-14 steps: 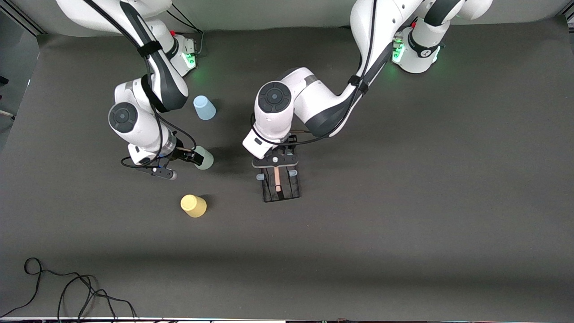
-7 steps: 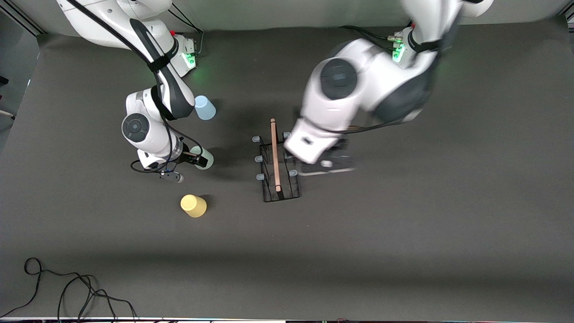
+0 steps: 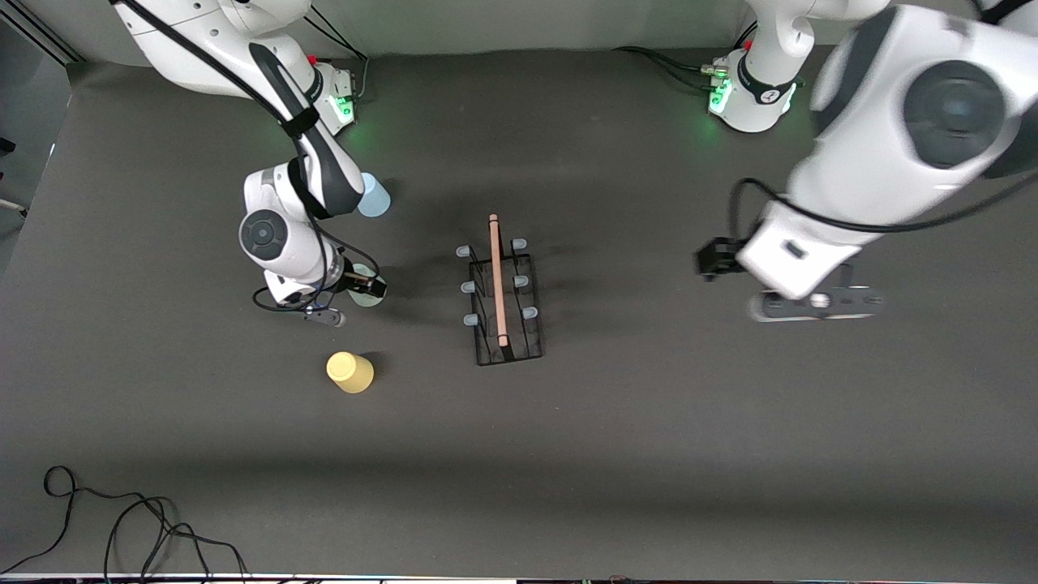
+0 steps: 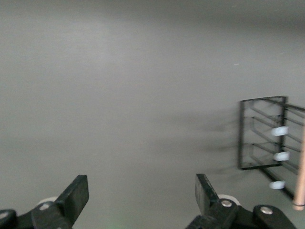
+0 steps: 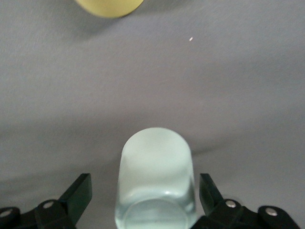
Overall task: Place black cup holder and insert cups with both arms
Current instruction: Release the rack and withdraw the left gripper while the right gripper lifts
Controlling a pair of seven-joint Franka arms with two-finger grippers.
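The robot's right gripper should insert the pale green cup in the black cup holder (image 3: 499, 296), so next it should grab the cup by its side (image 3: 366, 293).
The black cup holder (image 3: 499, 296) stands upright mid-table with its wooden rod (image 3: 495, 276) on top; part of it shows in the left wrist view (image 4: 262, 133). My left gripper (image 3: 811, 304) is open and empty (image 4: 143, 191), over bare table toward the left arm's end, apart from the holder. My right gripper (image 3: 365, 288) is open, with a finger on each side of the pale green cup (image 3: 371, 297) (image 5: 156, 181) and a small gap at each. The yellow cup (image 3: 350, 372) (image 5: 109, 7) stands nearer the front camera. The light blue cup (image 3: 375, 197) is partly hidden by the right arm.
A black cable (image 3: 122, 527) lies coiled near the table's front edge at the right arm's end. The two arm bases (image 3: 750, 89) (image 3: 332, 93), lit green, stand along the table's back edge.
My left gripper let go of the holder's rod and swung up and away toward the left arm's end. My right gripper moved further in around the green cup. The holder stayed put.
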